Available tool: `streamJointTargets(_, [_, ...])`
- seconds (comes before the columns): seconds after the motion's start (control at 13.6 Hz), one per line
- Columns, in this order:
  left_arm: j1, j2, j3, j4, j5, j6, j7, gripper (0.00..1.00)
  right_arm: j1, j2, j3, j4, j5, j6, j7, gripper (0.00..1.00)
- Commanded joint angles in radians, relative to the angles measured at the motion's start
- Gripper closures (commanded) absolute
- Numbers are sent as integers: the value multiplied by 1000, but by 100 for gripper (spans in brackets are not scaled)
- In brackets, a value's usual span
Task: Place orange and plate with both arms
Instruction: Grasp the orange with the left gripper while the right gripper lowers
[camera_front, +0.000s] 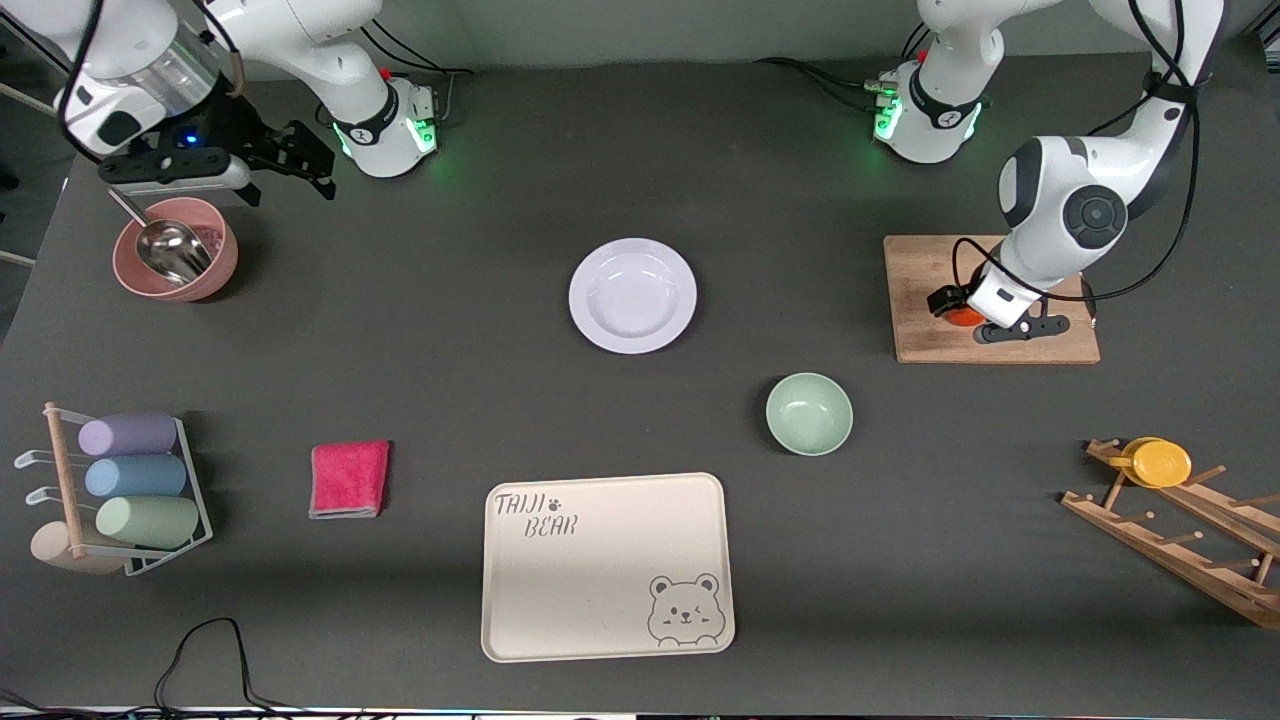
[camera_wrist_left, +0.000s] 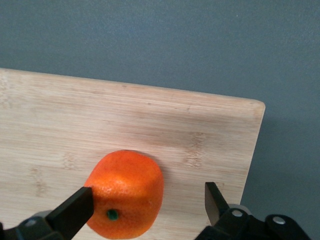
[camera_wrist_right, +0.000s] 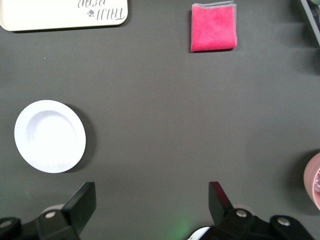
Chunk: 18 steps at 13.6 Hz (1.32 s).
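The orange's widest part (camera_front: 963, 318) is below the fingers over the cutting board (camera_front: 1000, 345), so my left gripper needs to move about 3 cm sideways to center the orange between its fingers and come down about 2 cm before it closes on the orange.
The orange (camera_front: 963, 318) lies on a wooden cutting board (camera_front: 1000, 345) toward the left arm's end of the table. My left gripper (camera_front: 966, 312) is low over it and open. In the left wrist view the orange (camera_wrist_left: 127, 195) sits between the fingers of my left gripper (camera_wrist_left: 147, 200): one fingertip (camera_wrist_left: 80, 202) is at its side, the other (camera_wrist_left: 214, 197) stands clear of it. The white plate (camera_front: 632, 295) lies on the table's middle and also shows in the right wrist view (camera_wrist_right: 49, 136). My right gripper (camera_front: 312, 165) waits open and empty, high over the table near its own base (camera_wrist_right: 150, 200).
A pink bowl with a metal scoop (camera_front: 175, 250) stands under the right arm. A green bowl (camera_front: 809, 413), a cream bear tray (camera_front: 607, 565), a pink cloth (camera_front: 349, 478), a rack of cups (camera_front: 130, 490) and a wooden rack with a yellow mug (camera_front: 1160, 463) lie nearer the camera.
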Motion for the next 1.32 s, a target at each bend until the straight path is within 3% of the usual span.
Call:
streamJointTargets(0.0, [15, -5, 0, -2, 32, -22, -13, 0, 41, -20, -3, -47, -3, 18, 40, 0])
streamJointTargets(0.22, [16, -5, -2, 41, 33, -116, -12, 0, 41, -20, -17, -79, 24, 29, 37, 0])
streamJointTargets(0.37, [18, 4, 0, 38, 33, -101, -10, 0, 38, -25, -95, -125, 148, 72, 18, 0])
streamJointTargets(0.51, [45, 17, 0, 35, 52, -67, 0, 0, 38, -27, -130, -167, 218, 104, -31, 0])
streamJointTargets(0.59, [65, 34, 0, 33, 87, -35, 0, 0, 38, -30, -184, -215, 300, 139, -83, 0])
streamJointTargets(0.88, [79, 54, -2, 32, 89, -21, -3, 1, 38, -31, -251, -395, 510, 291, -288, 0])
streamJointTargets(0.95, [80, 62, -2, 32, 87, -21, -4, 3, 38, -30, -267, -450, 605, 331, -383, 0])
streamJointTargets(1.03, [80, 65, -2, 32, 84, -19, -6, 10, 36, -21, -278, -495, 696, 351, -467, 0])
streamJointTargets(1.1, [80, 68, -2, 32, 82, -21, -6, 24, 36, -5, -285, -530, 776, 372, -550, 0])
streamJointTargets(1.25, [77, 64, -3, 33, 81, -31, -10, 81, 36, 31, -290, -587, 894, 409, -701, 0])
